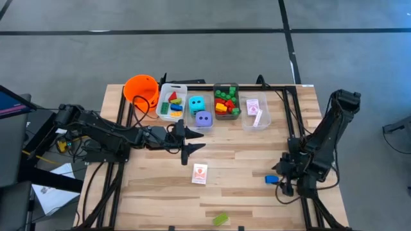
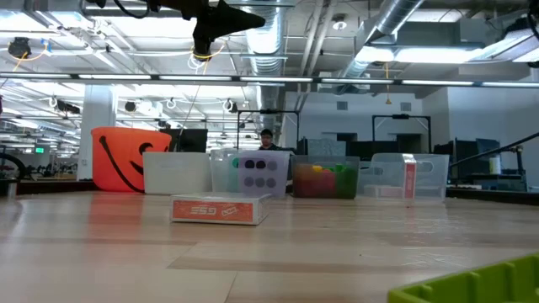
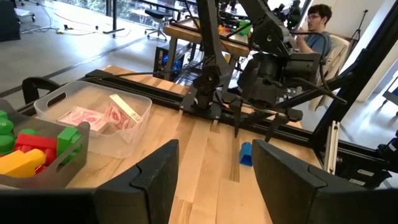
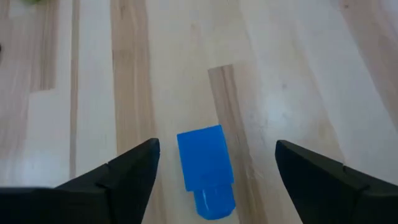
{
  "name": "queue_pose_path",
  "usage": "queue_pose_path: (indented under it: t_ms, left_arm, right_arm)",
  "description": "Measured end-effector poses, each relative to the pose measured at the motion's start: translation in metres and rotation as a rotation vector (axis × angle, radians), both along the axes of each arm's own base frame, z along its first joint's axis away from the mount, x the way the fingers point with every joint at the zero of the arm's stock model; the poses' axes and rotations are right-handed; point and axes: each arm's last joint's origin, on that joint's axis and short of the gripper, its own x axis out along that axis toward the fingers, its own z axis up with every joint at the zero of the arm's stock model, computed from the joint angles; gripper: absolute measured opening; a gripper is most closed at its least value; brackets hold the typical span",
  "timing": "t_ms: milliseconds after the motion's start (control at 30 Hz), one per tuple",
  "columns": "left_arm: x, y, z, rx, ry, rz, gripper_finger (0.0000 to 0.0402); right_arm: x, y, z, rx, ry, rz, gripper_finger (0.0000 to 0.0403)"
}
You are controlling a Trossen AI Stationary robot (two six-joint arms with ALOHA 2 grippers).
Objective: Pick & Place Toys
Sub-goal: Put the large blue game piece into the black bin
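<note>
My right gripper should go lower before it closes on the blue brick [image 1: 271,179]. The fingers are above the brick, so they would miss if they closed now.
A blue brick [image 4: 205,165] lies flat on the table near its right edge; it also shows in the high view [image 1: 271,179]. My right gripper [image 4: 216,149] is open above it, one finger on either side, touching nothing. My left gripper [image 1: 190,140] is open and empty, held well above the table just in front of the bins; in the low view it shows at the top [image 2: 223,18]. A red-backed card pack [image 1: 200,173] lies flat mid-table. A green brick [image 1: 220,219] lies at the near edge.
An orange bucket [image 1: 141,90] and several clear bins stand along the far edge: bricks [image 1: 171,102], a teal and a purple die [image 1: 199,112], more bricks [image 1: 226,101], cards [image 1: 256,112]. A person [image 3: 314,31] sits beyond the table's right side.
</note>
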Motion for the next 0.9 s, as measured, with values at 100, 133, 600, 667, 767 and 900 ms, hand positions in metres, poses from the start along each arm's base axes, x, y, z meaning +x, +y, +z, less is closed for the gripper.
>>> queue_pose_path:
  t_ms: [100, 133, 600, 667, 767, 900]
  left_arm:
    - [0.0, 0.0, 0.0, 0.001, 0.006, 0.0, 0.0195]
    - [0.0, 0.0, -0.001, 0.002, 0.011, 0.0, 0.0195]
    - [-0.002, 0.0, -0.009, 0.018, 0.092, 0.0, 0.0195]
    - [-0.002, 0.0, -0.009, 0.02, 0.1, 0.0, 0.0195]
    - [-0.002, 0.0, -0.01, 0.021, 0.104, 0.0, 0.0195]
    - [-0.002, 0.001, -0.01, 0.034, 0.107, 0.001, 0.0195]
  right_arm:
    - [0.007, -0.001, -0.003, -0.001, 0.058, 0.022, 0.0315]
    - [0.009, -0.002, -0.004, -0.001, 0.085, 0.027, 0.0315]
    - [0.04, 0.002, -0.03, 0.041, 0.329, 0.044, 0.0285]
    - [0.045, 0.003, -0.031, 0.037, 0.346, 0.019, 0.0253]
    - [0.057, 0.005, -0.026, 0.069, 0.332, -0.033, 0.0175]
    - [0.074, 0.009, -0.009, 0.101, 0.271, -0.046, 0.0127]
